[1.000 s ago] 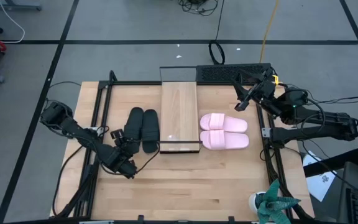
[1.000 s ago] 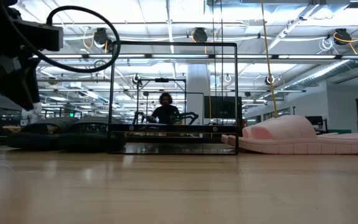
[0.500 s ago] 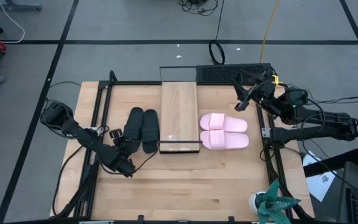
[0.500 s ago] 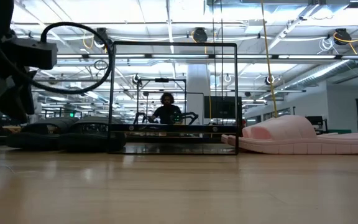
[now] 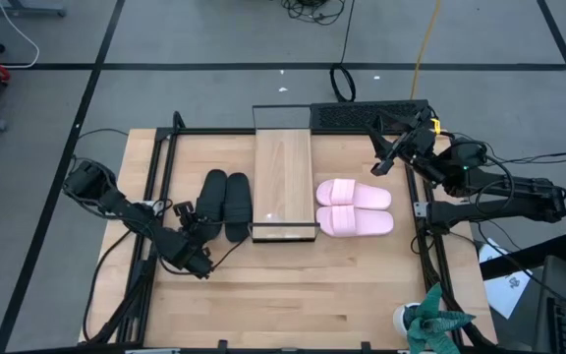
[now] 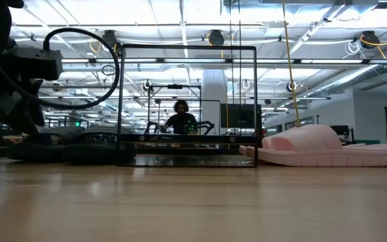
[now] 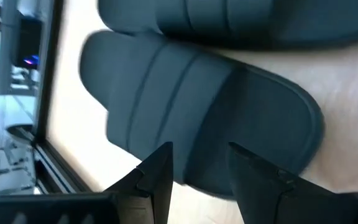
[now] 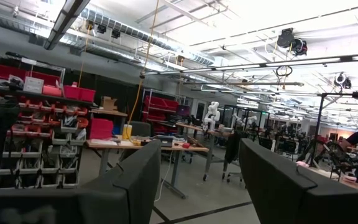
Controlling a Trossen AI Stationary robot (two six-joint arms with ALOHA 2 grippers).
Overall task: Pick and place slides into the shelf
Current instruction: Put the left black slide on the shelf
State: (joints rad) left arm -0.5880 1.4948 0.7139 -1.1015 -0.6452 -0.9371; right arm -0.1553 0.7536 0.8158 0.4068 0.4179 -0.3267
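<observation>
My left gripper should move about 4 cm toward the outer black slide's strap and lower about 2 cm before it closes on the strap, since both fingertips hover above the strap's open edge (image 7: 200,138) and the footbed (image 7: 257,115).
Two black slides (image 5: 224,204) lie side by side on the table, left of the shelf (image 5: 283,182), a light-wood board in a black frame. Two pink slides (image 5: 354,207) lie side by side to its right. My left gripper (image 5: 197,228) is open at the left side of the left black slide (image 7: 204,118), by its strap. Its fingers (image 7: 157,177) stand over that slide's edge. My right gripper (image 5: 386,157) is open and empty, held high over the table's far right corner. My left gripper comes at the left black slide's outer side, by the strap, slanting down from the table's left side. I cannot tell whether its open fingers touch the slide. The slide lies flat on the table.
The shelf's black frame (image 6: 187,104) stands upright between the two pairs. Black rails run along the table's left (image 5: 155,187) and right (image 5: 423,226) edges. A green and white object (image 5: 430,324) sits at the near right corner. Bare wood lies along the near side.
My left gripper has gone down a little toward the black slides, staying open. The slides and the shelf have not moved.
</observation>
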